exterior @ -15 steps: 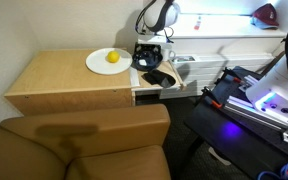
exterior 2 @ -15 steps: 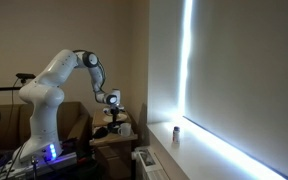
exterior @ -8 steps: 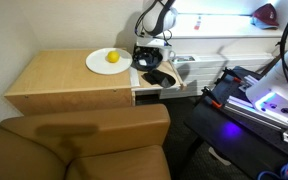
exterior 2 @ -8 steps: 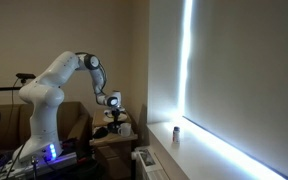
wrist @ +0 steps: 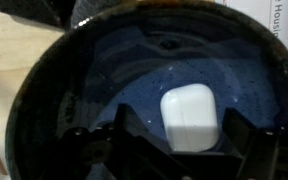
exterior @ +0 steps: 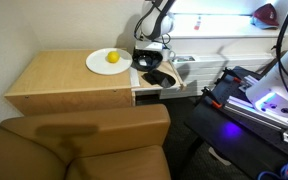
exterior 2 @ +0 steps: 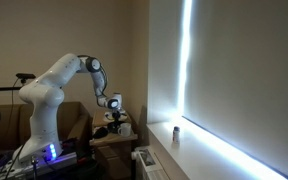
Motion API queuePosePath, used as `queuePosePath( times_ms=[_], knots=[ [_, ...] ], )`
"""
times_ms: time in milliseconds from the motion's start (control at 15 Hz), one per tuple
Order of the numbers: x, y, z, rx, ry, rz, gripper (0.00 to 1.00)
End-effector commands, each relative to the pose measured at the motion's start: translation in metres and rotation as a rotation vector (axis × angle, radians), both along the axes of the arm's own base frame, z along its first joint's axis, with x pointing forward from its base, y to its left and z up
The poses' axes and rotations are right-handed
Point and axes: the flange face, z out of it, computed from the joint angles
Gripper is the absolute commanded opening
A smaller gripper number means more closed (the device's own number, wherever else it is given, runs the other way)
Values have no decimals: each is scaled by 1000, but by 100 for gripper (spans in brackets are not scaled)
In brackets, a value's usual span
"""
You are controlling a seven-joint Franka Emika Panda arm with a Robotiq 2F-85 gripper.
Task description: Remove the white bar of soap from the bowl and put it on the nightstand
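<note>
I can close now, because my fingers reach past the white soap's near end [wrist: 193, 132] along its sides. Closing now would hold the soap.
In the wrist view the dark blue-black bowl [wrist: 54, 100] fills the frame. The white bar of soap [wrist: 189, 115] lies on its bottom. My gripper [wrist: 187, 142] is open and low inside the bowl, one dark finger [wrist: 124, 138] on each side of the soap's near end, with no clear contact. In an exterior view the gripper [exterior: 147, 52] hangs over the bowl [exterior: 142, 63] at the right end of the tan nightstand [exterior: 54, 78]. The arm and gripper [exterior 2: 114, 108] also show in an exterior view; the bowl is visible there.
A white plate [exterior: 102, 63] with a yellow round object [exterior: 113, 57] sits on the nightstand beside the bowl. A dark object [exterior: 157, 77] lies on the pull-out shelf. A brown upholstered seat [exterior: 84, 140] stands in front. Equipment with violet light [exterior: 269, 100] is at the right.
The gripper has come down slightly over the bowl. The soap, the bowl and the plate have not moved.
</note>
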Motion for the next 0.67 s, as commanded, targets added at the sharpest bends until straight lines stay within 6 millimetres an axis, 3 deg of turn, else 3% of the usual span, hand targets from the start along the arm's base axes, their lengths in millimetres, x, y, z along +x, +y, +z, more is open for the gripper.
queuePosePath(
  times_ms=[0,400,600],
  knots=[
    [7,-1,-5,9,-9,-18,67],
    [10,-2,2,16,-19,-27,25],
    [9,-5,2,22,-18,-38,25]
  ],
)
